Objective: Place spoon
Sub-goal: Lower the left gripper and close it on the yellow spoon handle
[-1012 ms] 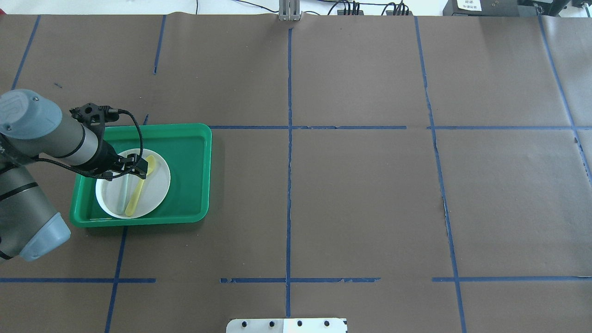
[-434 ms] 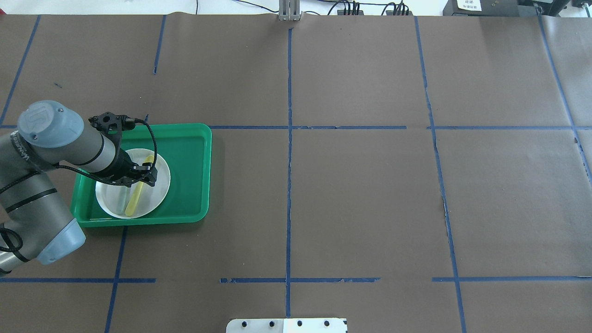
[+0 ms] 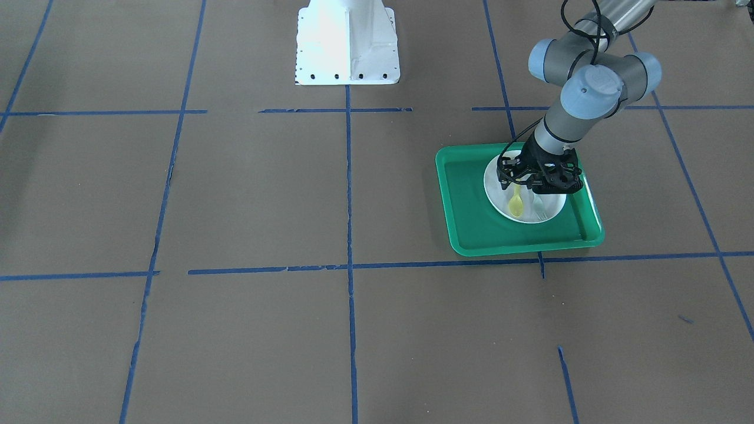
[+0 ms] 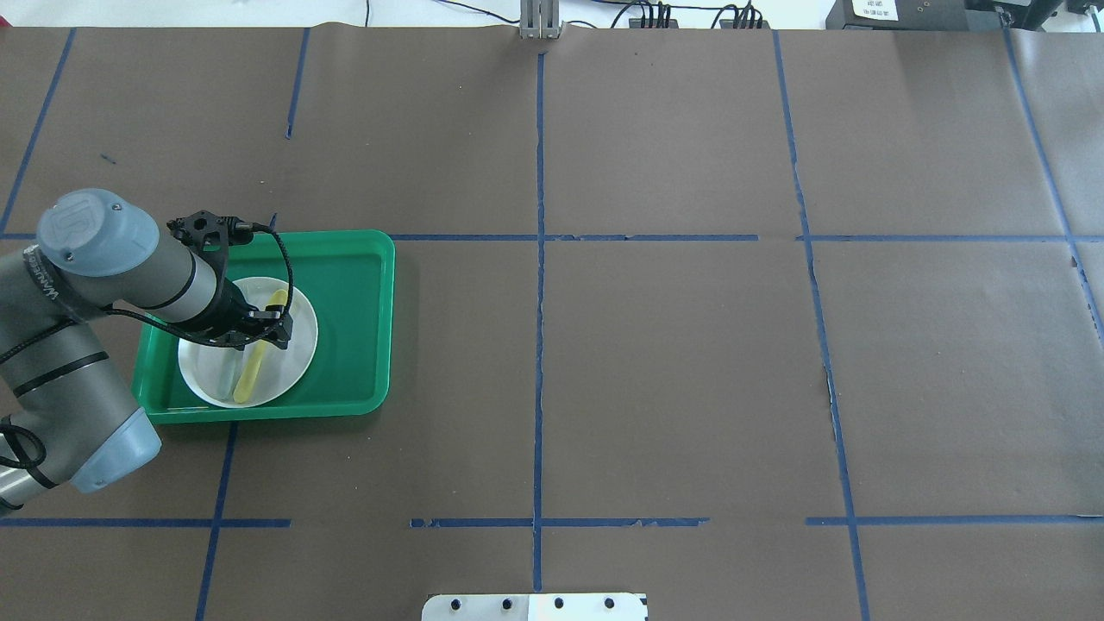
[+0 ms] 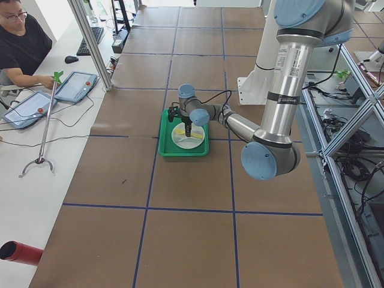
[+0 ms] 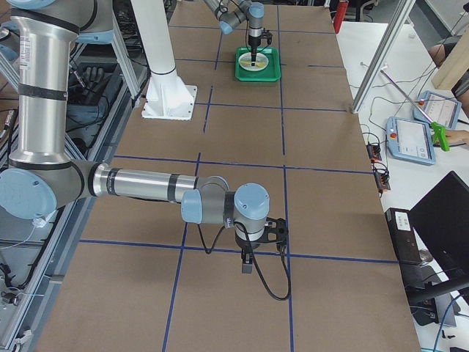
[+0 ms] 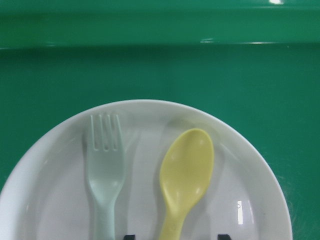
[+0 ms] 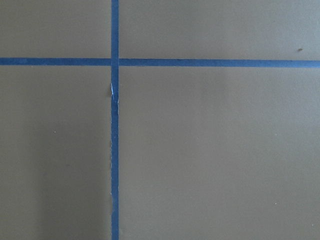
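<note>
The yellow spoon (image 7: pixel 186 167) needs to be placed, so my left gripper will grab it by its slender handle (image 7: pixel 172 227) next.
The yellow spoon (image 7: pixel 187 165) lies flat on a white plate (image 7: pixel 240 165) beside a pale green fork (image 7: pixel 105 165). The plate sits in a green tray (image 4: pixel 354 285). My left gripper (image 4: pixel 263 332) hangs low over the plate, pointing down, over the middle of the spoon (image 4: pixel 252 371). In the left wrist view its two fingertips (image 7: pixel 129 237) stand wide apart on either side of the spoon's handle, so it is open and holds nothing. My right gripper (image 6: pixel 248 265) shows only in the exterior right view, high over bare table; I cannot tell if it is open or shut.
The tray's raised rim (image 3: pixel 471 224) surrounds the plate (image 3: pixel 492 182). Brown paper with blue tape lines covers the table. The robot's white base (image 3: pixel 347 41) stands mid-table on its side. An operator (image 5: pixel 24 42) sits beyond the far edge.
My left arm came down over the tray, and its gripper stayed over the same part of the spoon. It has also come lower and begun to close.
</note>
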`<state>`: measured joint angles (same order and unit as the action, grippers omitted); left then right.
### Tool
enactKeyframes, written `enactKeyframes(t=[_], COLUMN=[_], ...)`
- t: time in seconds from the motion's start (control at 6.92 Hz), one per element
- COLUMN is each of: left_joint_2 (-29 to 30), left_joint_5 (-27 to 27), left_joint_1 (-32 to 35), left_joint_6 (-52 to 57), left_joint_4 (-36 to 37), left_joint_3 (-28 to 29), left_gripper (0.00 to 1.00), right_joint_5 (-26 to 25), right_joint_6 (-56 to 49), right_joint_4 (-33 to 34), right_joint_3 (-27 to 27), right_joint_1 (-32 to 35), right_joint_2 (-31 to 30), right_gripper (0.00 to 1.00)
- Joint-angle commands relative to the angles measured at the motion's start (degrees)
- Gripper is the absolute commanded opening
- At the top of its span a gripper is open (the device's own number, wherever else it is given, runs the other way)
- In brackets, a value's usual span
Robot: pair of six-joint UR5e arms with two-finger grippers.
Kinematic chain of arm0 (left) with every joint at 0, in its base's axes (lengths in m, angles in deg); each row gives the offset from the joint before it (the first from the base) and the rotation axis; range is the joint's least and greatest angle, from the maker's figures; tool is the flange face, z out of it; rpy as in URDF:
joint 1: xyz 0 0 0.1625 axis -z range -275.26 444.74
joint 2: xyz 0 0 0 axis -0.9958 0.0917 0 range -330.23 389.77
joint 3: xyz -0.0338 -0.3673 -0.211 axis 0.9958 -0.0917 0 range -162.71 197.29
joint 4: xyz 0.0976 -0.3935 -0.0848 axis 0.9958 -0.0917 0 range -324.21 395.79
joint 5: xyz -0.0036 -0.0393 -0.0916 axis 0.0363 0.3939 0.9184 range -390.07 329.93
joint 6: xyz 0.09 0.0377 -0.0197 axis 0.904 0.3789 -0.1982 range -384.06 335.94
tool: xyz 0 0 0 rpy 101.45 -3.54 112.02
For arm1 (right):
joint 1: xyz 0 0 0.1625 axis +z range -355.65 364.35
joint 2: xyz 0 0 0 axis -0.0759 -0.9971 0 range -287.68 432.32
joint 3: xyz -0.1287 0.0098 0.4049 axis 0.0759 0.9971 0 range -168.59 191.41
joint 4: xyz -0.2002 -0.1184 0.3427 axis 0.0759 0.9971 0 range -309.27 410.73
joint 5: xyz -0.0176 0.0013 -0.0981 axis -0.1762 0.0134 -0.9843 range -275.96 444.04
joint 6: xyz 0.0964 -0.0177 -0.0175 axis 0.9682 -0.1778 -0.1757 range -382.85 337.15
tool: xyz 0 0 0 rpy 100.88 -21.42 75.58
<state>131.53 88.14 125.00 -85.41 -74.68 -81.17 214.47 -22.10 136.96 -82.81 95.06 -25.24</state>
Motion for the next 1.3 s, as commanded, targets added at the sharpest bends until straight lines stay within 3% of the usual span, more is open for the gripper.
enactKeyframes(t=[0.0,0.14,0.29,0.58,1.16], left_joint_2=[0.02,0.02,0.02,-0.06,-1.03], left_joint_5=[0.0,0.0,0.0,0.0,0.35], left_joint_1=[0.0,0.0,0.0,0.0,0.7], left_joint_6=[0.09,0.09,0.09,0.09,0.18], left_joint_4=[-0.1,-0.1,-0.1,-0.01,0.34], left_joint_3=[0.55,0.55,0.38,-0.15,-3.12], left_gripper=[0.61,0.58,0.46,0.04,0.0], right_joint_5=[0.0,0.0,0.0,0.0,0.0], right_joint_6=[0.04,0.04,0.04,0.04,0.04], right_joint_4=[0.0,0.0,0.0,-0.09,-0.09], right_joint_3=[0.0,0.0,0.0,0.0,0.0], right_joint_1=[0.0,0.0,0.0,0.0,0.0], right_joint_2=[0.0,0.0,0.0,0.0,0.0], right_gripper=[1.0,1.0,1.0,1.0,1.0])
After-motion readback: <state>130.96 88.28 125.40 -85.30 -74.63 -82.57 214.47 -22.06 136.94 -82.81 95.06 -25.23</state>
